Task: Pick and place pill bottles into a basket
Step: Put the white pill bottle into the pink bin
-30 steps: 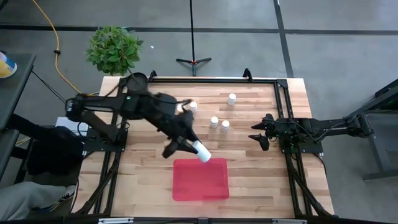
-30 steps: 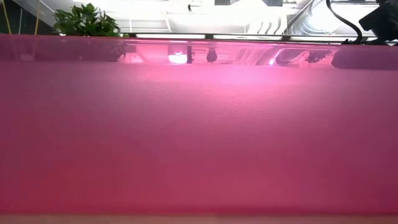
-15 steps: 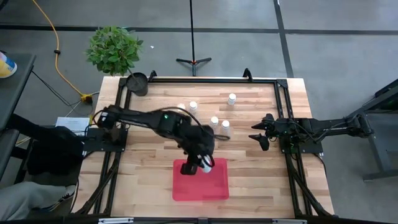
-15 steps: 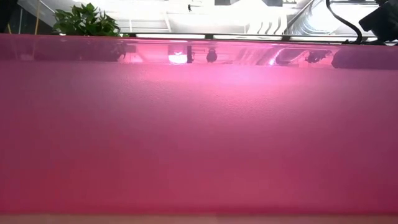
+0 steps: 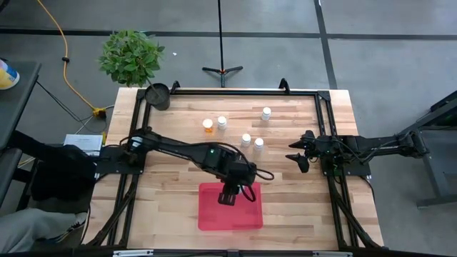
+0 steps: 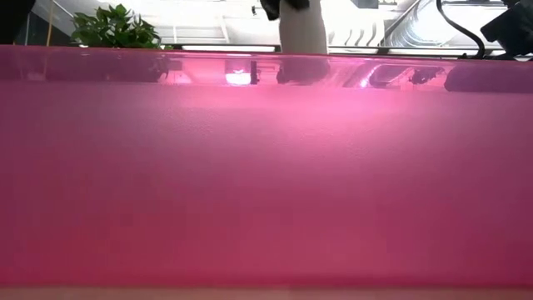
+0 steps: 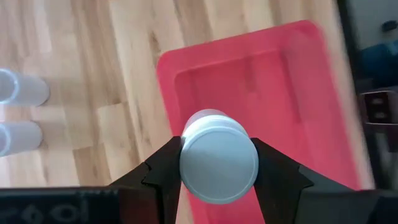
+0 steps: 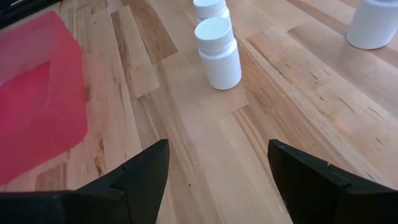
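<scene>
The white pill bottle (image 7: 219, 163) is high above the bottom of the red basket, so the robot's left gripper needs to lower the bottle farther in before it lets go.
The red basket (image 5: 246, 216) lies flat on the table near its front edge; it also shows in the left wrist view (image 7: 280, 81), and its wall (image 6: 266, 167) fills the low view. My left gripper (image 5: 230, 193) is over the basket, shut on a white pill bottle (image 7: 219, 163), which also shows in the low view (image 6: 301, 29). An orange bottle (image 5: 208, 126) and several white ones (image 5: 222, 123) (image 5: 266, 113) (image 5: 245, 140) (image 5: 258, 144) stand on their bases farther back. My right gripper (image 5: 298, 158) is open and empty at the right. My left gripper pinches the white bottle between its two fingers (image 7: 166, 167), one on each side just below the cap (image 7: 219, 165). The fingers come from above, pointing down. The bottle hangs upright over the basket's floor. The basket's wall hides its base in the low view.
A small dark pot (image 5: 158, 94) and a green plant (image 5: 131, 56) are at the far left corner. Black frame rails run along the table's left, right and far edges. The right wrist view shows three white bottles (image 8: 217, 53) (image 8: 373, 22) and the basket's corner (image 8: 31, 74).
My left gripper has carried the white bottle from the basket's far edge toward the table's near edge, to over the basket's far part. It has turned from slanting to pointing straight down. The bottle has gone from tilted to upright and has come down into the low view.
</scene>
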Motion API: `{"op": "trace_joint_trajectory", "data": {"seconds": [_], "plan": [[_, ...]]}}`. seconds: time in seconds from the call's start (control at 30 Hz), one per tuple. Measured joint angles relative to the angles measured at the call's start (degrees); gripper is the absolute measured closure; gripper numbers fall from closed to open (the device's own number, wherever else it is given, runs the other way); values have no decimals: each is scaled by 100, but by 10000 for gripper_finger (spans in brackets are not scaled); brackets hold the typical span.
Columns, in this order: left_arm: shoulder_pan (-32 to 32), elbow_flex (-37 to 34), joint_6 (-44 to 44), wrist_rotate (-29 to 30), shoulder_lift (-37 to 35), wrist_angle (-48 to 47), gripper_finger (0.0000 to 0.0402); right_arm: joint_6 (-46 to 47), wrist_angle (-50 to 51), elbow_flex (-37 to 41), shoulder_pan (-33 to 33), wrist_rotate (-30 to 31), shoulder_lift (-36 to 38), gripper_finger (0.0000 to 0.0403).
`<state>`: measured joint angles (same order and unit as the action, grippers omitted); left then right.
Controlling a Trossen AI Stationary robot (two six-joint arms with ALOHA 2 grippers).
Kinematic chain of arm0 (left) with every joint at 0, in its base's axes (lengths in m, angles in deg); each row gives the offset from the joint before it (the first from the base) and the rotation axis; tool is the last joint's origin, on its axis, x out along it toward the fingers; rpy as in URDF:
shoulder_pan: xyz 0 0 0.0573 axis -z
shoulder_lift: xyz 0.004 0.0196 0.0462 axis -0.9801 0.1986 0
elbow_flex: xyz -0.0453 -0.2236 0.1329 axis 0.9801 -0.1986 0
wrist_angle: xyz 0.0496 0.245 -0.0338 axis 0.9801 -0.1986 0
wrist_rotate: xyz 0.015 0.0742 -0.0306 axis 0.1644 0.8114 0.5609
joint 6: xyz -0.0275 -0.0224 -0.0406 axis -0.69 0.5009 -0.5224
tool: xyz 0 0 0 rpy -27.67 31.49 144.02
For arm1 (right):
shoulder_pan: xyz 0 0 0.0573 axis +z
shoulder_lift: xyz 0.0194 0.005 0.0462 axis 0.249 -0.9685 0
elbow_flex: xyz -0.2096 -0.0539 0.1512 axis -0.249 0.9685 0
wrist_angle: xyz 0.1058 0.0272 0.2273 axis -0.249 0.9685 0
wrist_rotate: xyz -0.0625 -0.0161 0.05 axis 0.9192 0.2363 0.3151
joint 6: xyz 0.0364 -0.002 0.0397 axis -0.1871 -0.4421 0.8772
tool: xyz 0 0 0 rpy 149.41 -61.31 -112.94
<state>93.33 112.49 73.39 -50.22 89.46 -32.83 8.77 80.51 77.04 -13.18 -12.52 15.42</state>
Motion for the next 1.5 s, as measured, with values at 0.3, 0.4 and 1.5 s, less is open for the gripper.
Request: {"op": "trace_joint_trajectory", "data": {"seconds": [0.3, 0.4, 1.5], "plan": [[0, -4, 16, 99, 303, 383, 206, 4, 17, 0, 0, 18, -2, 139], [0, 4, 17, 21, 399, 554, 206, 4, 28, 0, 0, 20, -2, 139], [200, -5, 603, 244, 1096, 686, 206, 4, -31, -2, 0, 151, -151, 139]]}}
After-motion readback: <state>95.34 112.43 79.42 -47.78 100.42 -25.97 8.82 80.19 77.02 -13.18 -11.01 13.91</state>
